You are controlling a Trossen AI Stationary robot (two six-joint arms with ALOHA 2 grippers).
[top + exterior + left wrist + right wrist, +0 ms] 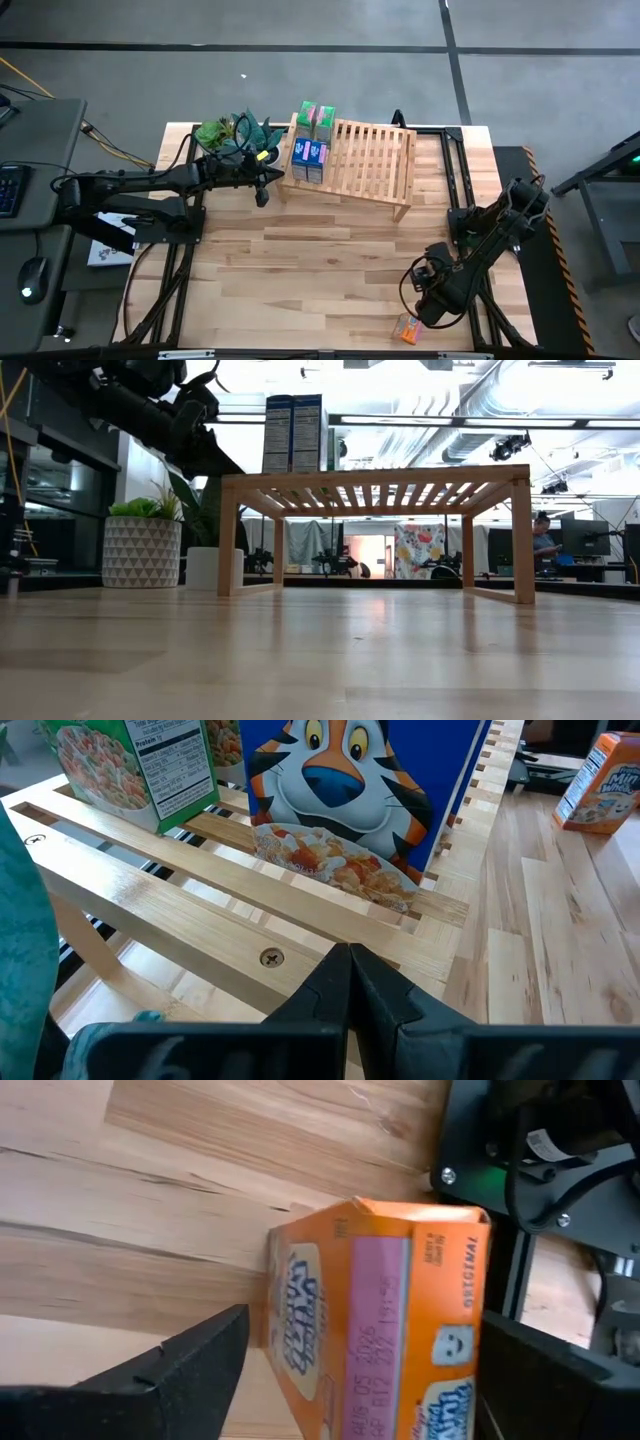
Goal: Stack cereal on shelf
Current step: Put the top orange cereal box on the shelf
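Observation:
Next, my right gripper grabs the orange cereal box by its broad logo side (303, 1315) to stack it on the light wood shelf.
The light wood shelf (360, 160) stands at the table's far middle. Green cereal boxes (316, 118) and blue cereal boxes (310, 160) stand upright on the left end of its slatted top; the blue ones (350, 800) and a green one (130, 770) also show in the left wrist view. My left gripper (264, 186) is shut and empty, just off the shelf's left end. An orange cereal box (407, 328) lies on the table by the near edge. My right gripper (365, 1360) is open, with one finger on either side of the orange box (380, 1330).
Potted green plants (232, 132) stand at the far left, behind my left arm; a white patterned pot (142, 550) shows in the low view. Black frame rails (465, 190) run along the table's right side. The table's near edge lies just past the orange box.

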